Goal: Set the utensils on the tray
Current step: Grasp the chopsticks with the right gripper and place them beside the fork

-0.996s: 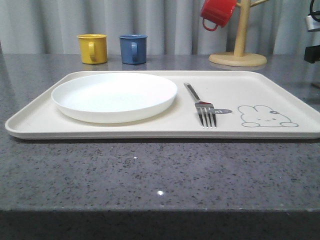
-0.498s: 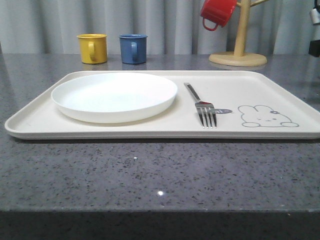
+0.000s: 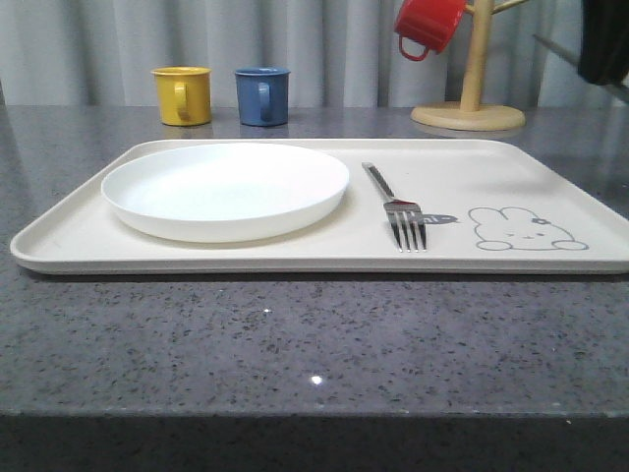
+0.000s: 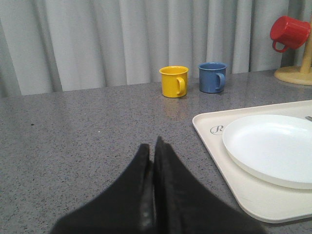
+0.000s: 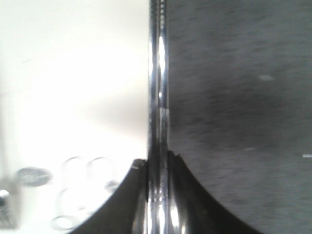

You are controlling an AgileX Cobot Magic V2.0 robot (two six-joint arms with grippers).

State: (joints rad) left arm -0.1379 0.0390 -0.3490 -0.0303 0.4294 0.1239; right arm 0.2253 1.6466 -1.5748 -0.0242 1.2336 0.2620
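Note:
The metal chopsticks hang high above the cream tray [image 3: 491, 162], so my right gripper should lower them before it opens.
The cream tray [image 3: 491, 162] holds the white plate [image 3: 224, 189] on its left half and a silver fork [image 3: 393, 205] beside the rabbit drawing [image 3: 526, 228]. My right gripper [image 5: 157, 163] is shut on the metal chopsticks [image 5: 158, 97], which stick out straight ahead over the tray's right edge [image 5: 73, 73]. From the front, that gripper [image 3: 604, 39] is a dark shape high at the right border. My left gripper [image 4: 152, 144] is shut on nothing, above bare tabletop left of the tray [image 4: 214, 136] and plate [image 4: 273, 146]. No spoon is in view.
A yellow mug [image 3: 182, 94] and a blue mug [image 3: 261, 95] stand behind the tray. A red mug [image 3: 428, 25] hangs on a wooden mug tree [image 3: 469, 108] at the back right. The grey stone table [image 3: 295, 344] has bare room in front of the tray.
The right gripper has come further into the front view at the top right, higher and larger than before. Plate, fork and tray have not moved.

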